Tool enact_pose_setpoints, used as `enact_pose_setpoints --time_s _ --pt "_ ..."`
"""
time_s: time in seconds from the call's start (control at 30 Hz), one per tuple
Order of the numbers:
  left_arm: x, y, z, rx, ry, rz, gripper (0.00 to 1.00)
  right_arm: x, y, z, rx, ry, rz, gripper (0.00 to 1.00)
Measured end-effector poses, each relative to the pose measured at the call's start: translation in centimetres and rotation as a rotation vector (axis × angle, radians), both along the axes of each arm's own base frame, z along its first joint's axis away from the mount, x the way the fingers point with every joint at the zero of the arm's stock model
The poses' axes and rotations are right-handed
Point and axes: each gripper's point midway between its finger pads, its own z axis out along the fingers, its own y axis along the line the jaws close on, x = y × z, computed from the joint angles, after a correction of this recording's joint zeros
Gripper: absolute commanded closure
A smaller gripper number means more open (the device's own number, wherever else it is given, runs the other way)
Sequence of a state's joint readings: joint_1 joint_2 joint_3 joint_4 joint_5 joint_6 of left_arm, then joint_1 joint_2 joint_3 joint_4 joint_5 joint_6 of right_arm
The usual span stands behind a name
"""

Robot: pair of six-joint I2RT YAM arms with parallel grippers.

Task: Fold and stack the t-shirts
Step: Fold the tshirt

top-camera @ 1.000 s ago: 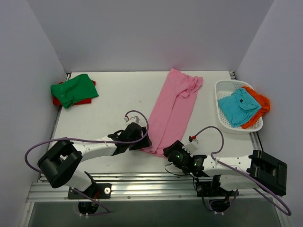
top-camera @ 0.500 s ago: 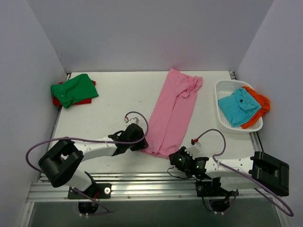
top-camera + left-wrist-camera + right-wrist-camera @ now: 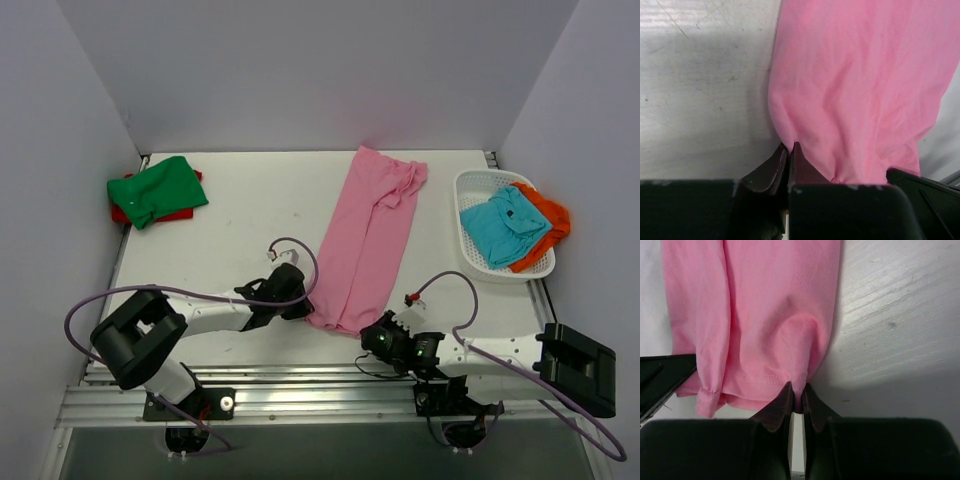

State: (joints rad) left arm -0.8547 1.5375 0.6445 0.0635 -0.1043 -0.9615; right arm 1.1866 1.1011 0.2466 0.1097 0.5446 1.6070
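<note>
My right gripper would bring the pink t-shirt's near hem corner point(image 3: 366, 329) point(image 3: 798, 393) up with it if I lifted now, because its fingers pinch a bunched fold of the t-shirt.
A long pink t-shirt point(image 3: 365, 235) lies folded lengthwise on the white table, running from the back centre toward the front. My left gripper point(image 3: 304, 311) is shut on its near left corner point(image 3: 790, 140). My right gripper point(image 3: 372, 334) is shut on its near right hem corner point(image 3: 799, 385). A green t-shirt point(image 3: 158, 189) lies folded on a red one point(image 3: 180, 213) at the back left. Teal point(image 3: 505, 225) and orange point(image 3: 548, 222) t-shirts sit in the basket.
A white mesh basket point(image 3: 472, 258) stands at the right edge of the table. Pale walls close in the left, back and right sides. The metal rail point(image 3: 300, 395) runs along the near edge behind both arms.
Both grippers have closed on the near corners of the pink t-shirt. The right gripper shifted a little toward the front, and the shirt's near end moved slightly.
</note>
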Motion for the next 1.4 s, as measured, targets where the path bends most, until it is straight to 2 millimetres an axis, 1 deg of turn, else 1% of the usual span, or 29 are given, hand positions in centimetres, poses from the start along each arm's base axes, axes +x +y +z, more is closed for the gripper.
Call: enact_pose_setpoints --time_s 0.1,0.23,0.37,0.47,0.57,0.7,0.77,0.83,0.97,1.07,1.23,1.4 --pt "-0.8 -0.2 0.1 0.003 -0.002 -0.004 0.98 -0.3 -0.3 0.2 -0.049 0.010 0.025 1.00" --pt "-2.3 0.1 0.7 0.018 0.008 0.003 0.98 -1.2 -0.1 1.3 -0.089 0.023 0.075 1.00" --pt "-3.8 0.1 2.8 0.016 -0.017 0.000 0.98 -2.4 0.0 3.0 -0.097 0.031 0.111 1.00" --pt "-4.9 -0.1 4.5 0.004 -0.034 -0.013 0.98 -3.3 -0.7 3.8 -0.106 0.042 0.120 1.00" --pt "-5.0 -0.1 5.9 -0.009 -0.054 -0.010 0.98 -3.7 -1.6 4.8 -0.103 0.040 0.111 1.00" --pt "-4.4 -0.1 6.8 -0.006 -0.075 0.005 0.98 -3.4 -2.5 5.8 -0.114 0.015 0.081 1.00" --pt "-3.9 -0.5 7.1 0.006 -0.078 0.005 0.98 -3.0 -2.8 6.4 -0.134 0.000 0.063 1.00" --pt "-3.1 -1.4 7.5 0.013 -0.086 0.002 0.98 -2.4 -2.8 7.2 -0.155 -0.023 0.044 1.00" --pt "-0.8 -3.2 8.8 0.013 -0.110 0.009 0.98 -1.2 -2.3 9.3 -0.177 -0.080 0.006 1.00" --pt "1.4 -4.0 9.8 0.008 -0.132 0.025 0.98 -0.2 -2.2 10.8 -0.188 -0.125 -0.029 1.00" --pt "5.0 -4.3 11.9 -0.007 -0.171 0.065 0.98 1.7 -2.9 12.4 -0.236 -0.184 -0.101 1.00" --pt "8.1 -4.1 13.9 -0.031 -0.206 0.100 0.98 4.5 -4.8 13.5 -0.325 -0.211 -0.184 1.00"
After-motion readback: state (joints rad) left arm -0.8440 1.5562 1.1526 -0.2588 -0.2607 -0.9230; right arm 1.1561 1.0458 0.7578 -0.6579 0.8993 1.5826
